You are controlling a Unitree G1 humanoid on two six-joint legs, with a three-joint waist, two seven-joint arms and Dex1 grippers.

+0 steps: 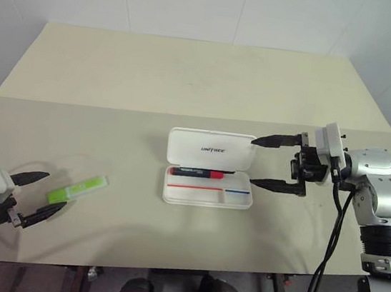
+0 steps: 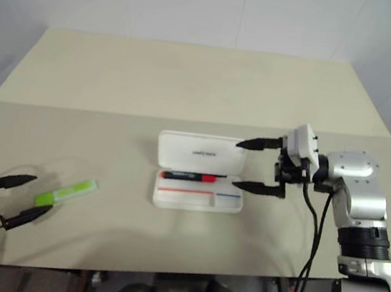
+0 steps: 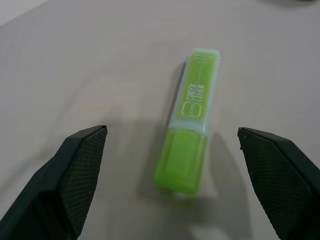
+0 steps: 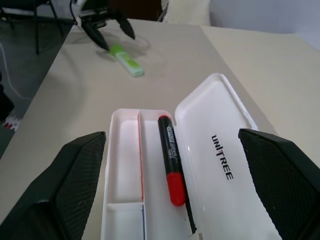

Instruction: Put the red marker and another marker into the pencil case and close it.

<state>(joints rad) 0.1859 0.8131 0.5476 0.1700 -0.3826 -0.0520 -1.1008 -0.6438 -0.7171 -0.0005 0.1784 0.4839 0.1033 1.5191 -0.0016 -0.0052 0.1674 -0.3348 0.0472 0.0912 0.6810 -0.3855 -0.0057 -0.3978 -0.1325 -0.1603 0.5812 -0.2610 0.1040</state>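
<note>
My left gripper lowers its fingers, before it closes on the green cap (image 1: 55, 196), since the fingers are still above the cap.
The white pencil case (image 1: 212, 149) lies open in the middle of the table, its lid flat at the back. The red marker (image 1: 197, 173), black with a red cap, rests inside the tray along the hinge. The lime-green marker (image 1: 77, 189) lies on the table at the left. My left gripper (image 1: 41, 193) is open, its fingertips still above the green marker's near end without touching it. My right gripper (image 1: 264, 162) is open just off the case's right end, holding nothing. In the right wrist view the red marker (image 4: 170, 157) lies in the case (image 4: 220, 150).
The table's front edge (image 1: 164, 271) runs close below my left gripper. A seam between two tabletop boards (image 1: 114, 109) crosses behind the case. Bare tabletop lies between the green marker and the case.
</note>
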